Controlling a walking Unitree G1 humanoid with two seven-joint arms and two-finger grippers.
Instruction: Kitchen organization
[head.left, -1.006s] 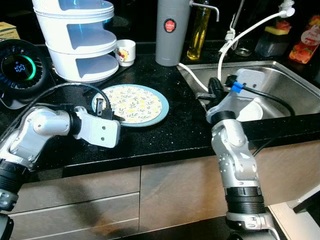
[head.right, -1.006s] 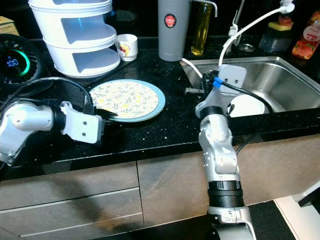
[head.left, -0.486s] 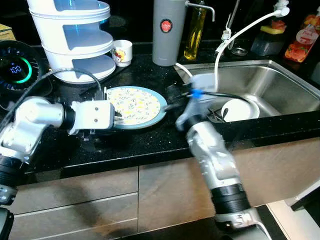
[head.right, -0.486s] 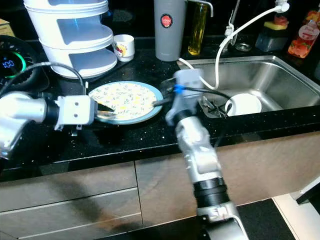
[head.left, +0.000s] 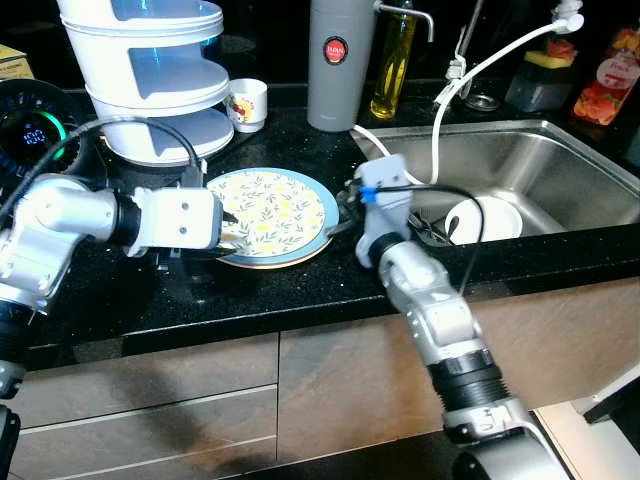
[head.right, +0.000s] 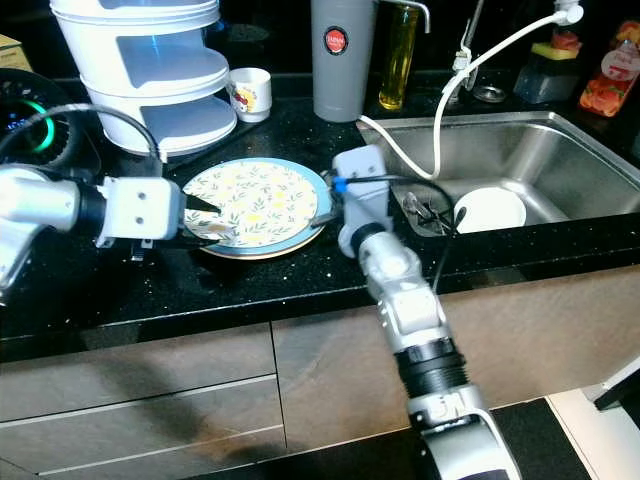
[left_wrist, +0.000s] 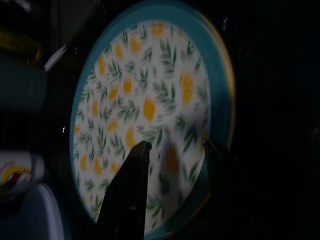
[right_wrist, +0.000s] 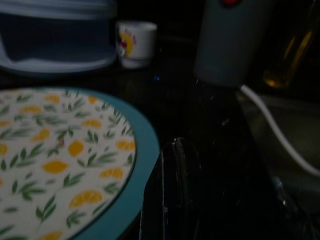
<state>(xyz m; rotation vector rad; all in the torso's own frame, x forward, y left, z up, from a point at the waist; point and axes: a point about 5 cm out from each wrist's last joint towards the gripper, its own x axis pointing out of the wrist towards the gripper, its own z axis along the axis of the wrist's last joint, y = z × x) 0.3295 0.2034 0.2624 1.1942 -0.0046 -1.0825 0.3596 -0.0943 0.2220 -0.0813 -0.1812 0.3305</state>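
Observation:
The broad patterned side (head.left: 265, 212) of the plate is far wider than my fingers. I will next use my left gripper to grab the plate by its thin rim (head.left: 231, 246).
A round plate (head.left: 270, 210) with a blue rim and a lemon-and-leaf pattern lies on the black counter (head.left: 300, 285). A beige strip of its underside shows along the near rim. My left gripper (head.left: 228, 227) is at the plate's left edge. In the left wrist view its fingers (left_wrist: 135, 165) stand apart over the patterned face (left_wrist: 145, 100). My right gripper (head.left: 336, 221) is at the plate's right edge. Its fingers (right_wrist: 167, 165) are pressed together, low on the counter right beside the blue rim (right_wrist: 142, 150).
A white tiered container (head.left: 150, 80) and a small mug (head.left: 247, 103) stand behind the plate. Beyond them are a grey flask (head.left: 340, 60) and an oil bottle (head.left: 392, 60). The steel sink (head.left: 560, 150) on the right holds a white bowl (head.left: 485, 218). A lit round appliance (head.left: 30, 135) sits far left.
My right arm swung from the sink's edge across to the plate's right rim. My left gripper turned and came in over the left rim. The plate's near rim now shows its underside.

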